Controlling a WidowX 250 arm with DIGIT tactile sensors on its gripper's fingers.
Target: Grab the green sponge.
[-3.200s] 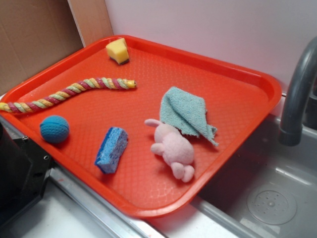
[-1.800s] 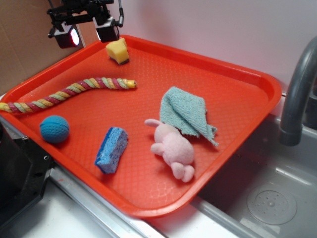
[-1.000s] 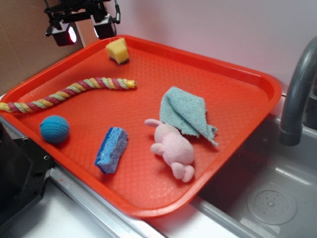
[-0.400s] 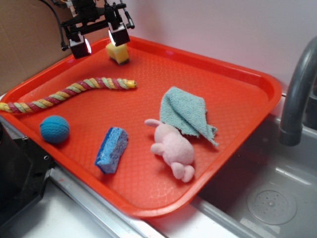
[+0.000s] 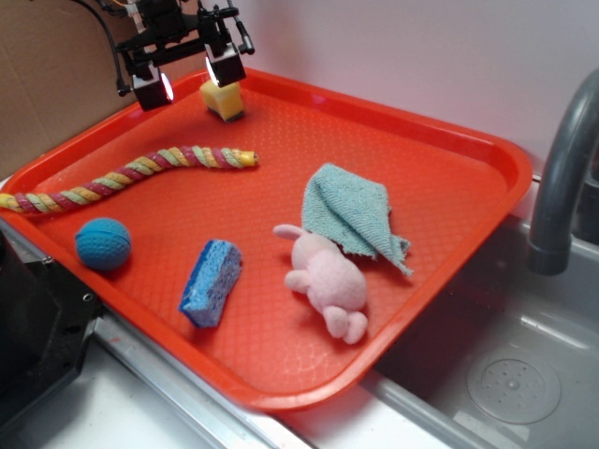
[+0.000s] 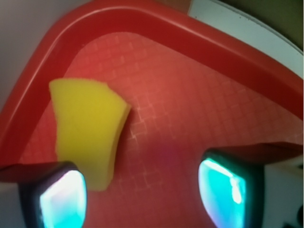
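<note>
To pick the yellow sponge (image 6: 88, 126) out of the red tray, my gripper should next grab its narrower end (image 6: 89, 164).
The yellow sponge (image 5: 224, 99) is a small chunky foam block lying in the far left corner of the red tray (image 5: 440, 140). My gripper (image 5: 188, 77) hovers above that corner, open, its fingers spread wide. Its right finger partly covers the sponge's top in the exterior view. Seen from the wrist, the yellow sponge (image 6: 88, 126) lies at the left, just past the left finger, while the gripper (image 6: 145, 197) has only bare tray between its fingers (image 6: 61, 197). Nothing is held.
On the tray lie a striped rope toy (image 5: 131, 176), a blue ball (image 5: 102, 243), a blue sponge (image 5: 211, 282), a teal cloth (image 5: 351, 213) and a pink plush toy (image 5: 328, 282). A grey faucet (image 5: 562, 178) and sink basin (image 5: 510, 374) are at the right. Cardboard (image 5: 56, 75) stands behind the tray's left.
The gripper came into view at the upper left, then moved right and down toward the yellow sponge. Over the last half second it has barely moved. The objects lie unchanged.
</note>
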